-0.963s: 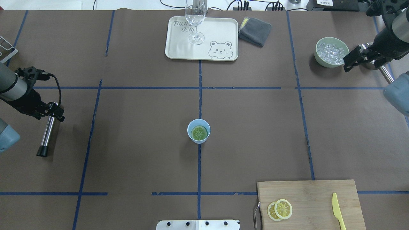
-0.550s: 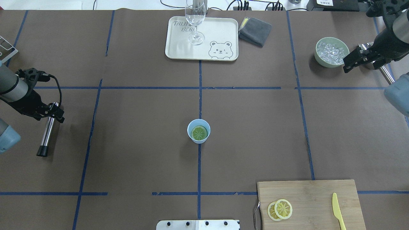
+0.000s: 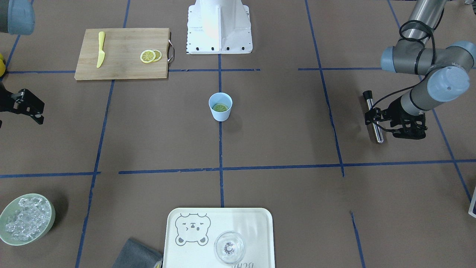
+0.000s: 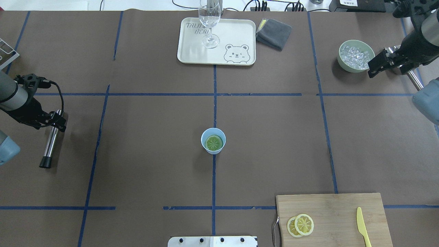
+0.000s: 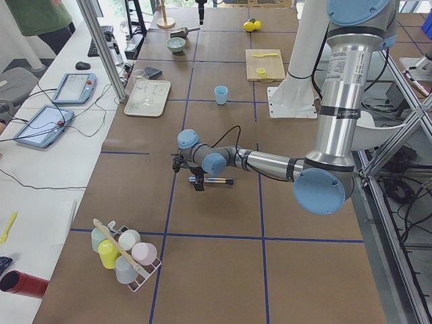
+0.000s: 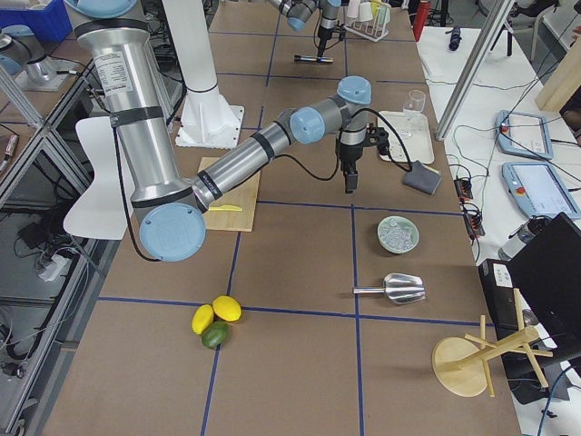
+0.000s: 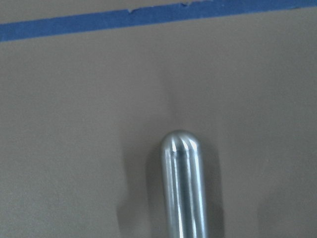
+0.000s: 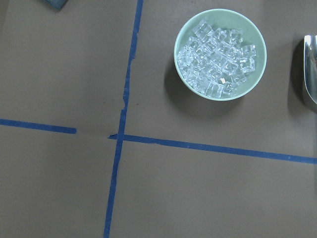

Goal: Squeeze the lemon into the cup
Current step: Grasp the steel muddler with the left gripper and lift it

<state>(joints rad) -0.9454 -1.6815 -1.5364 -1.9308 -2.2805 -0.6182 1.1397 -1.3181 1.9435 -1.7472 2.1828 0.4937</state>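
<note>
I need to press the lemon in the cup [image 3: 220,114] with the steel rod, so my left gripper will grab the rod by its body [image 3: 376,128] next.
The light-blue cup [image 4: 213,149] stands at the table's centre with one lemon slice [image 4: 213,142] lying inside it; both show in the front view, cup [image 3: 220,114] and slice [image 3: 220,108]. Two lemon slices [image 4: 301,224] overlap on the wooden cutting board [image 4: 336,209]. My left gripper [image 4: 57,120] is far left, open, low over the upper end of a steel rod [image 4: 51,140] that lies on the table. My right gripper [image 4: 376,64] is far right, open and empty, beside the green ice bowl [image 4: 343,66].
A yellow knife [image 4: 362,224] lies on the board. A bear tray [image 4: 233,34] with a wine glass [image 4: 210,20] and a grey cloth [image 4: 273,33] sit at the far edge. A metal scoop [image 8: 309,69] lies by the ice bowl [image 8: 220,97].
My left arm has drawn slightly outward to the left; the rod has not moved. My right gripper has not moved. Cup and slices are unchanged.
</note>
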